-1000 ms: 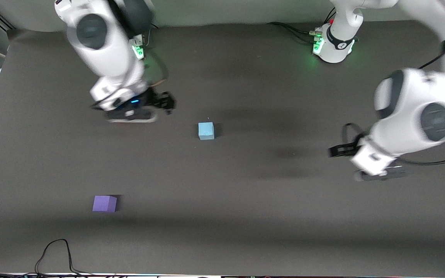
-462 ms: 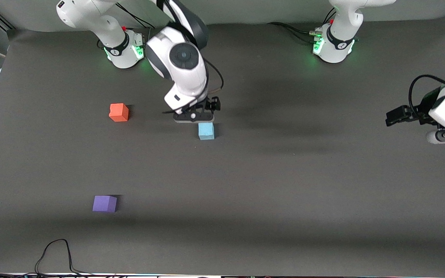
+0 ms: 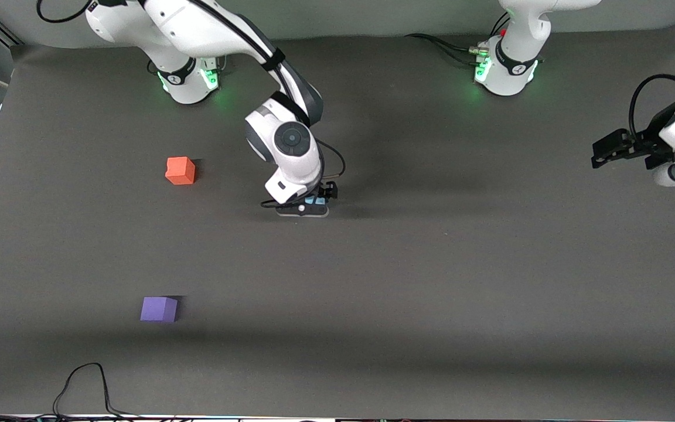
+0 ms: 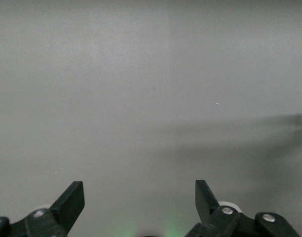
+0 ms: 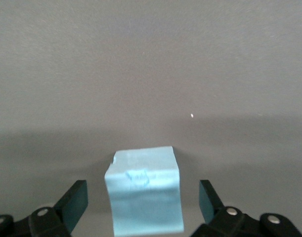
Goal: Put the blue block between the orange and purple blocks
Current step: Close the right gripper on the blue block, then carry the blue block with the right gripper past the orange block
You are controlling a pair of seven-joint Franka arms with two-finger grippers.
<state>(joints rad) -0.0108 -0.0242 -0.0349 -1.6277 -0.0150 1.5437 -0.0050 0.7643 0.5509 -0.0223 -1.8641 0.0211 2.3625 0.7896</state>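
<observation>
My right gripper's fingers are above the light blue block (image 3: 312, 200) (image 5: 145, 192) and would miss it if they closed now. My right gripper needs to lower before it closes.
The light blue block (image 5: 145, 192) sits on the dark table between the open fingers of my right gripper (image 5: 143, 202), with a gap on each side. In the front view the right gripper (image 3: 308, 205) is low over the table's middle and covers all but a sliver of the blue block (image 3: 312, 200). The orange block (image 3: 180, 170) lies toward the right arm's end. The purple block (image 3: 159, 309) lies nearer to the front camera than the orange one. My left gripper (image 3: 607, 151) is open and empty, held up at the left arm's end; it also shows in the left wrist view (image 4: 139, 197).
A black cable loop (image 3: 82, 387) lies at the table's edge nearest the front camera, near the purple block. The two arm bases (image 3: 188, 79) (image 3: 504, 67) stand at the table's edge farthest from the front camera.
My right arm has swung from over the orange block to the blue block and come down around it. My left arm has drawn back toward its end of the table.
</observation>
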